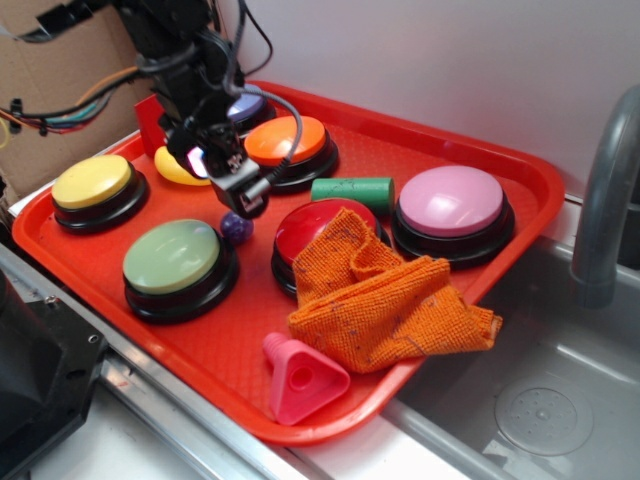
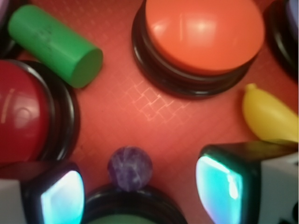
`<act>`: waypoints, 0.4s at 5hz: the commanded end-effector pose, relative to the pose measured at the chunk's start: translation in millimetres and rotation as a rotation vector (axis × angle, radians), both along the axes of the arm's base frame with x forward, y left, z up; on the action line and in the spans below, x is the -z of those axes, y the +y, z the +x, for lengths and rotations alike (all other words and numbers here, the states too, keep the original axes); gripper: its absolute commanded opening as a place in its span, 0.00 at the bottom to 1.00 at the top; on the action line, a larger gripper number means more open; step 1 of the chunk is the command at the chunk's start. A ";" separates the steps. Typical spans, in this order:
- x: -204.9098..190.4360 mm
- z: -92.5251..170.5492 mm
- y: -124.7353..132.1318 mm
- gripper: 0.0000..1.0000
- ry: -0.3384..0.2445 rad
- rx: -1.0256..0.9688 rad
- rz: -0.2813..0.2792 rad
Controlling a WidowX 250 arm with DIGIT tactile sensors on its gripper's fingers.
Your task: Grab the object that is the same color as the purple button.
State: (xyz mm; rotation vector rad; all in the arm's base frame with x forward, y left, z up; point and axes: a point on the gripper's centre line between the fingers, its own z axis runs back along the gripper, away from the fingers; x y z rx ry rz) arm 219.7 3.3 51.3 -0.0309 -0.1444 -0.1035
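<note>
Red tray (image 2: 175,175) shows between my fingertips and the small purple ball (image 2: 130,168) below, so closing now would miss. My gripper moves lower, before it closes.
The object, a small dark purple speckled ball (image 1: 236,229) (image 2: 130,168), lies on the red tray (image 1: 400,150), touching the black base of the green button (image 1: 172,256). My gripper (image 1: 236,192) (image 2: 140,191) hangs open just above it. In the wrist view the ball sits between the two lit pads (image 2: 63,198), nearer the left one and touched by neither. The purple button (image 1: 246,108) is at the tray's back, mostly hidden behind the arm. Only a sliver of the purple button (image 2: 293,16) shows in the wrist view.
Around the ball stand the orange button (image 1: 287,140), red button (image 1: 320,225), yellow button (image 1: 92,182) and green button (image 1: 452,200). A yellow banana toy (image 1: 175,168), green cylinder (image 1: 352,190), orange cloth (image 1: 390,300) and pink triangular toy (image 1: 300,380) lie nearby. A sink (image 1: 540,390) is at right.
</note>
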 end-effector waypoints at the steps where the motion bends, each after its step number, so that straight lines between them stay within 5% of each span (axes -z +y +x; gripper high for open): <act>1: 13.1 7.0 1.9 1.00 -0.012 -0.004 -0.013; 2: 21.4 8.1 0.4 1.00 -0.007 -0.004 -0.040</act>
